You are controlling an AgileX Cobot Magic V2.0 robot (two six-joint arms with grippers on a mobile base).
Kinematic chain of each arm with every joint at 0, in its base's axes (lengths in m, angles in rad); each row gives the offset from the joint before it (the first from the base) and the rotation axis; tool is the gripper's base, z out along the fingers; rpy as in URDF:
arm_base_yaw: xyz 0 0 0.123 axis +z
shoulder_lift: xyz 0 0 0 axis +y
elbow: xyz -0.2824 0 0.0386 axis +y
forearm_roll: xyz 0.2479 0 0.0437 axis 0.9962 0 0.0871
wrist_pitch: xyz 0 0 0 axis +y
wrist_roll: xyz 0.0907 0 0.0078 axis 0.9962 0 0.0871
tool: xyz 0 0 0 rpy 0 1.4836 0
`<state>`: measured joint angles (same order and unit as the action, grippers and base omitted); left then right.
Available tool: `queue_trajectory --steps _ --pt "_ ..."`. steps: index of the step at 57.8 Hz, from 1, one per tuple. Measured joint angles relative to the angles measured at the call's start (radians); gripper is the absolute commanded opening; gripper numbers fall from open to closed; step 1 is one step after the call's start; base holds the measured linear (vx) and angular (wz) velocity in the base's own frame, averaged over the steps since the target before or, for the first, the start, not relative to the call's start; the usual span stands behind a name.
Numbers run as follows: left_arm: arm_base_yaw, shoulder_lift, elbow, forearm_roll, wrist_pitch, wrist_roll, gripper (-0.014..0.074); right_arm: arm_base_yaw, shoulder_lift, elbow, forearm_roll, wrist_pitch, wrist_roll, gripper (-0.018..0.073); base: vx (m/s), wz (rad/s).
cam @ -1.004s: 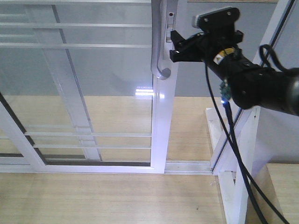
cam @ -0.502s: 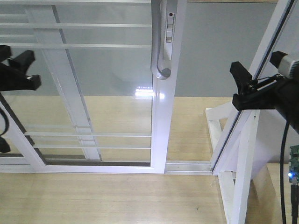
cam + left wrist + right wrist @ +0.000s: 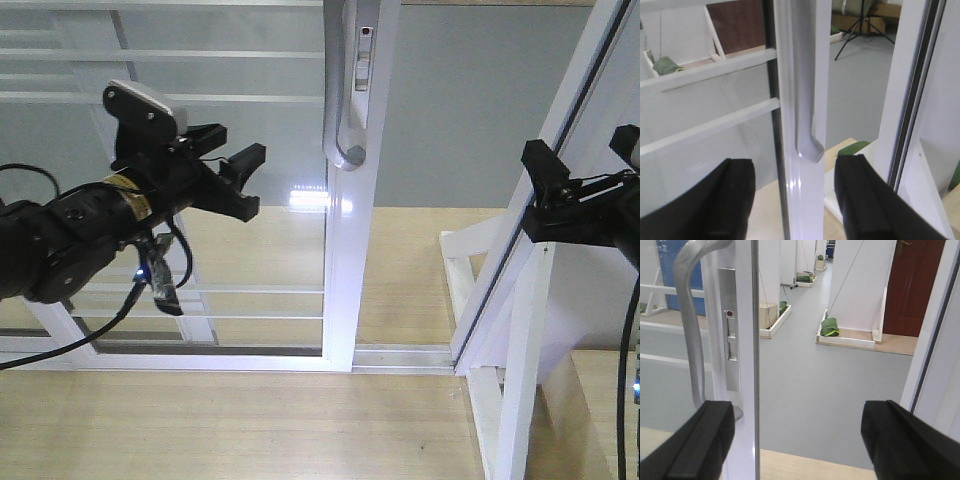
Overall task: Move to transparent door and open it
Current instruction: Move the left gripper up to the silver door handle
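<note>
The left gripper grabs the transparent door (image 3: 240,260) by the curved silver handle on its stile (image 3: 341,100) next. Then I slide the door further open.
The transparent door (image 3: 240,260) is a glass panel with thin white bars in a white frame. Its curved silver handle (image 3: 337,110) sits on the right stile. My left gripper (image 3: 250,180) hangs open in front of the glass, a little left of the handle and not touching it. In the left wrist view the handle's lower end (image 3: 807,145) and the stile lie ahead between the open left gripper's (image 3: 797,200) fingers. My right gripper (image 3: 538,195) is open at the far right, by the slanted frame. In the right wrist view the handle (image 3: 692,340) is at the left, beyond the open right gripper (image 3: 805,440).
A gap showing grey floor lies between the door's stile and the white frame post (image 3: 575,100) on the right. A bottom track (image 3: 400,355) runs along the wooden floor (image 3: 250,420). A white braced stand (image 3: 500,400) is low on the right. Another white-framed panel (image 3: 130,200) shows behind the glass.
The right gripper has drawn back from the handle's stile to the far right. The left arm has swung in from the left edge toward the handle. The door has not shifted.
</note>
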<state>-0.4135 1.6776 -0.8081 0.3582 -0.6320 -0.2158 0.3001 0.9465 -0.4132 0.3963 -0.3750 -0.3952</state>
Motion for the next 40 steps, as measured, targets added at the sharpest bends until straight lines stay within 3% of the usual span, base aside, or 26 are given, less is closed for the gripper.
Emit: queue_trajectory --steps 11,40 --pt "-0.040 0.130 -0.185 0.000 -0.021 0.000 0.0531 0.000 0.000 0.000 0.004 0.000 -0.003 0.0574 0.00 0.00" --pt "-0.060 0.422 -0.569 0.002 -0.018 0.000 0.0531 0.000 0.000 0.000 0.034 0.008 -0.005 0.0574 0.00 0.00"
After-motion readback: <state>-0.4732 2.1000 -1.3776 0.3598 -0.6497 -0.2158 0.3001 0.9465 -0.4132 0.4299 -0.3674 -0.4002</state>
